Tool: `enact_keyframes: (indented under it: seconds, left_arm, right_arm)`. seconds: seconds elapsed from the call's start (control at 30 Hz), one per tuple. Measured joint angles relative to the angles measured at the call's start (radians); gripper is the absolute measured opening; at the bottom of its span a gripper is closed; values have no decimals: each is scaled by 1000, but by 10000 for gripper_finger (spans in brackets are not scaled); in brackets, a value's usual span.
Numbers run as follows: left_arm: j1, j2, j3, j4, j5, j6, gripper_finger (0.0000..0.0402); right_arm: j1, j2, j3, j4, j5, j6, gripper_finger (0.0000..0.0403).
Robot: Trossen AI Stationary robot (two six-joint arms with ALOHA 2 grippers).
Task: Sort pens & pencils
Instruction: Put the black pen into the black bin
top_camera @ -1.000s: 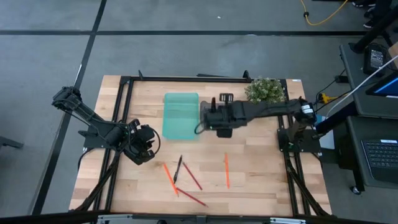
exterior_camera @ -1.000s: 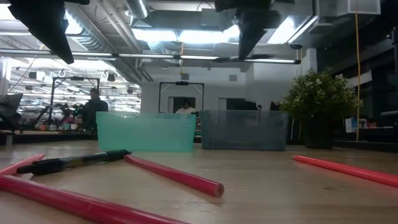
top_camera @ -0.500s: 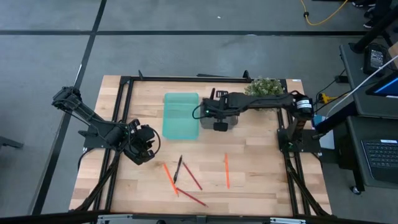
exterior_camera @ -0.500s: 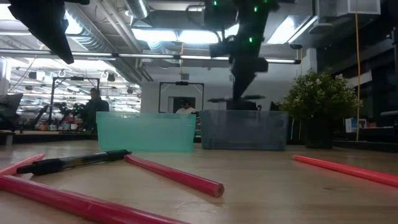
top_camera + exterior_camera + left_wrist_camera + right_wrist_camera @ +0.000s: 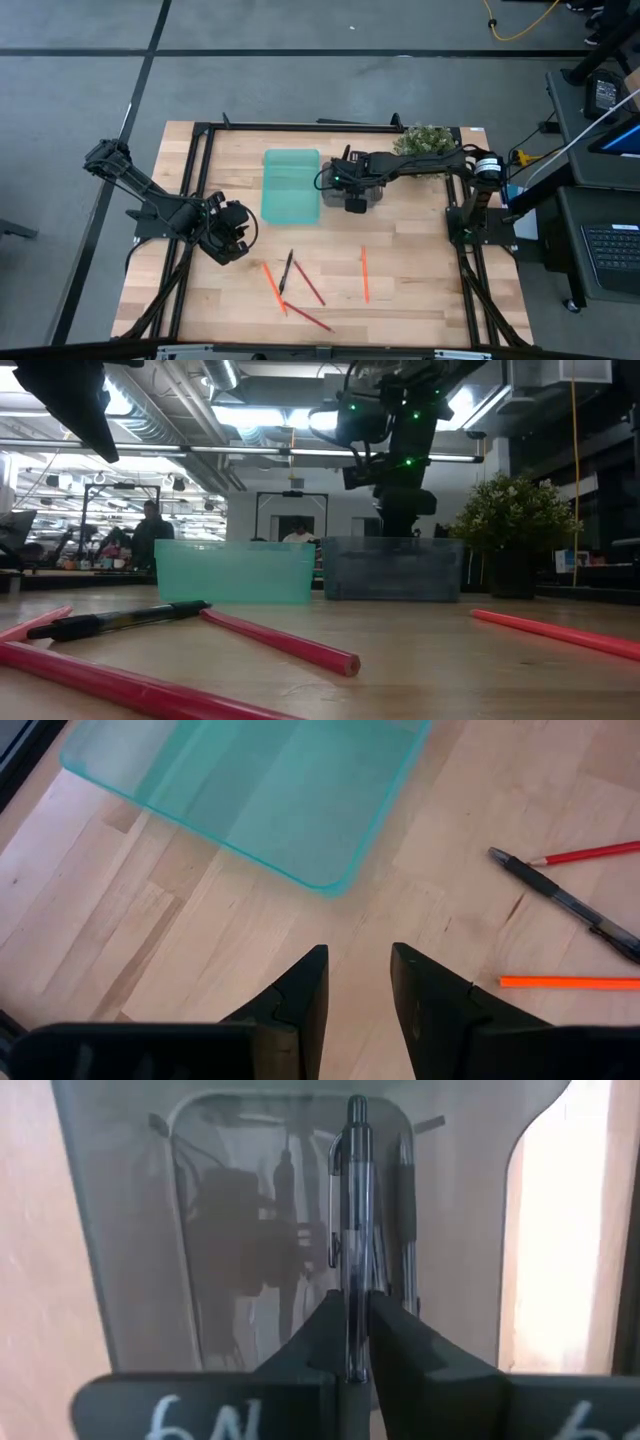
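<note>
The black pen (image 5: 357, 1190) is inside the grey bin's rim, low over the grey bin's bottom, so my right gripper releases it next.
My right gripper (image 5: 357, 1308) is shut on a black pen (image 5: 358, 1200) over the inside of the grey bin (image 5: 350, 190); in the low view it reaches down behind the grey bin's near wall (image 5: 392, 568). A second dark pen (image 5: 405, 1210) seems to lie in that bin. My left gripper (image 5: 356, 988) hangs open above bare wood near the teal bin (image 5: 260, 790). On the table lie a black pen (image 5: 287, 271), two orange pencils (image 5: 271, 285) (image 5: 365, 273) and two red pencils (image 5: 311, 286) (image 5: 307, 318). My right gripper pinches the pen's barrel (image 5: 357, 1275) between its two fingers, coming from above and pointing steeply down. The pen's clip end (image 5: 356, 1115) sticks out well past the fingers. The pen hangs clear above the grey bin's floor.
A potted plant (image 5: 427, 145) stands at the far right, close behind my right arm. The teal bin (image 5: 290, 186) sits side by side with the grey one. Black frame rails (image 5: 200, 180) run along the table's edges.
My right gripper has come down toward the grey bin with the pen still in its fingers, and has tipped to point more steeply down. In the low view it has sunk from high above the bin to behind its wall.
</note>
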Motion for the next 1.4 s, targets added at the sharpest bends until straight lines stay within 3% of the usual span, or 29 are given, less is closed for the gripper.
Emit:
enact_keyframes:
  seconds: [0.23, 0.67, 0.97, 1.17, 1.4]
  left_arm:
    - [0, 0, 0, 0, 0, -1, 105]
    - [0, 0, 0, 0, 0, -1, 105]
    - [0, 0, 0, 0, 0, -1, 105]
    - [0, 0, 0, 0, 0, -2, 105]
    - [0, 0, 0, 16, 1, -4, 105]
  right_arm:
    - [-1, 0, 0, 15, -1, -20, 39]
    - [-5, 0, 0, 18, -7, -24, 93]
    - [7, 0, 62, -9, -4, 2, 89]
    - [96, 0, 235, -130, 8, 23, 86]
    - [298, 0, 327, -114, -179, 31, 86]
